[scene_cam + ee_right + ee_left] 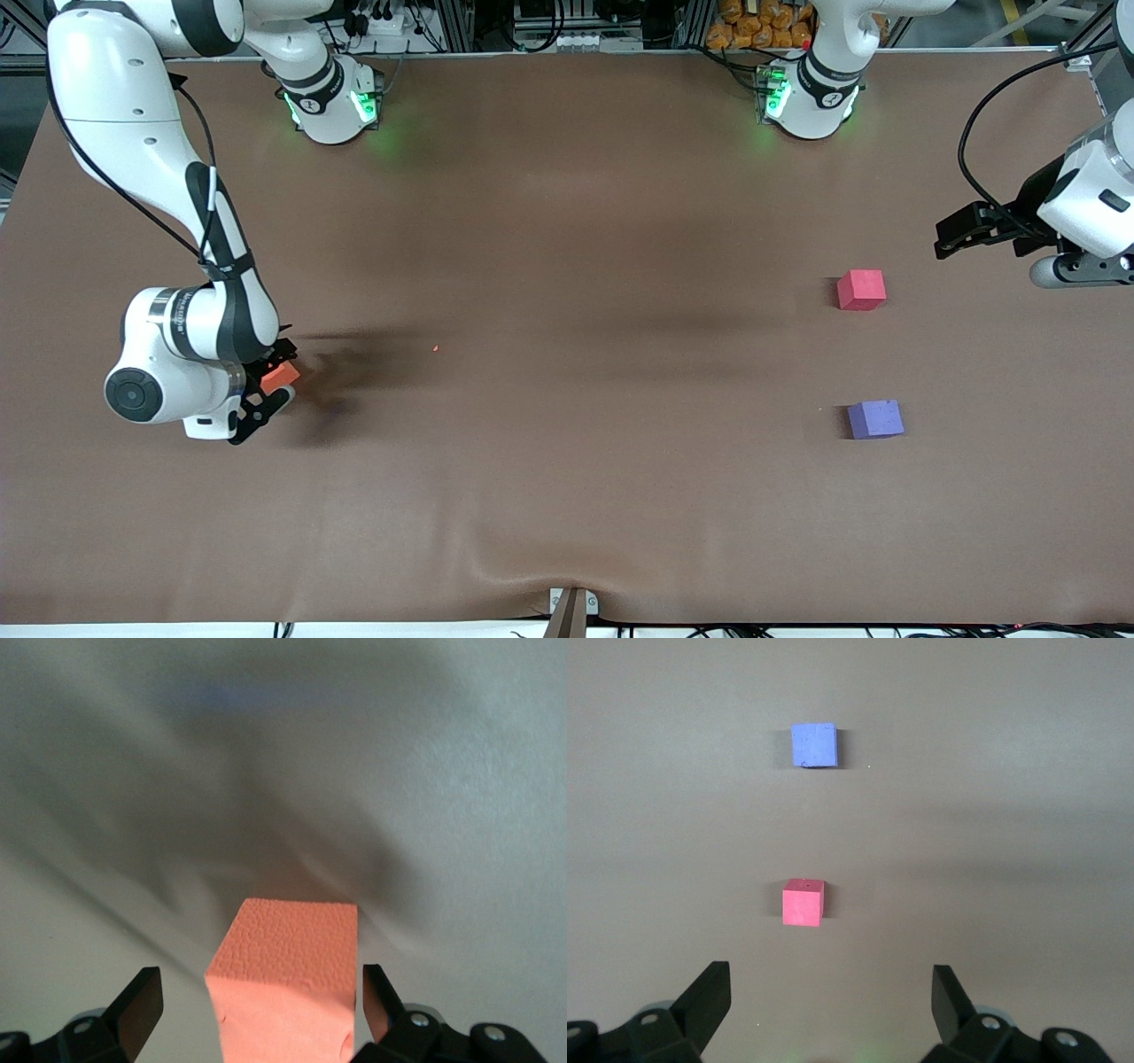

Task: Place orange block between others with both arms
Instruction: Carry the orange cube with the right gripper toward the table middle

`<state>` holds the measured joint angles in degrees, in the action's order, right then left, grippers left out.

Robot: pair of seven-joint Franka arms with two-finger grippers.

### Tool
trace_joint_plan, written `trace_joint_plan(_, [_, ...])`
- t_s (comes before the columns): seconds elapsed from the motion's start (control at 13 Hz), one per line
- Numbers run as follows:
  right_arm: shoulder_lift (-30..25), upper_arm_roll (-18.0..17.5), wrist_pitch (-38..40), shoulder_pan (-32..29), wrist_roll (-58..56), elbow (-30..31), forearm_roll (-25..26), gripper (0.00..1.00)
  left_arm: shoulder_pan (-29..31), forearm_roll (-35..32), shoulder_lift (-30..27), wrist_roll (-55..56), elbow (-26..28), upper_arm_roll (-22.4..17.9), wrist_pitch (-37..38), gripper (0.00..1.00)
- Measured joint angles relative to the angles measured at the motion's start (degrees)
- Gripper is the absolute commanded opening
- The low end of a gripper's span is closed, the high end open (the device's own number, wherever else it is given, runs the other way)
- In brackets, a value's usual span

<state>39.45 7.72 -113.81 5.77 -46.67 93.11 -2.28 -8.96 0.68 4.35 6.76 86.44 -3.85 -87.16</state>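
The right gripper is ready to close, because its fingers are near the table on either side of the block. Closing now would catch the orange block.
The orange block (282, 376) (288, 983) sits on the table toward the right arm's end. My right gripper (275, 384) (260, 985) is lowered around it and open, one finger close beside the block and the other standing off with a gap. The pinkish-red cube (861, 290) (803, 903) and the purple-blue cube (875, 419) (813, 744) lie apart toward the left arm's end, the purple-blue one nearer the front camera. My left gripper (946, 237) (830, 981) hangs open and empty over the table beside the pinkish-red cube.
The brown table cover (567, 266) spans the whole surface, with a wrinkle and a clamp (571, 607) at the edge nearest the front camera. The two green-lit arm bases (332, 102) (806, 97) stand along the edge farthest from it.
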Motion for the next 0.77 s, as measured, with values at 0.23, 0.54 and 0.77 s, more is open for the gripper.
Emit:
trace_joint_plan(0.23, [0.06, 0.1, -1.04, 0.02, -1.84, 0.53, 0.02, 0.65, 0.0, 0.0, 0.0, 0.0, 0.12, 0.0, 0.0, 1.0])
trace_joint_plan(0.54, [0.01, 0.27, -1.04, -0.01, -2.09, 0.55, 0.03, 0.49, 0.01, 0.0, 0.0, 0.0, 0.18, 0.0, 0.0, 1.0])
trace_joint_plan(0.77, [-0.57, 0.21, -2.02, 0.19, -1.14, -0.6, -0.39, 0.41, 0.01, 0.0, 0.0, 0.0, 0.21, 0.0, 0.0, 1.0])
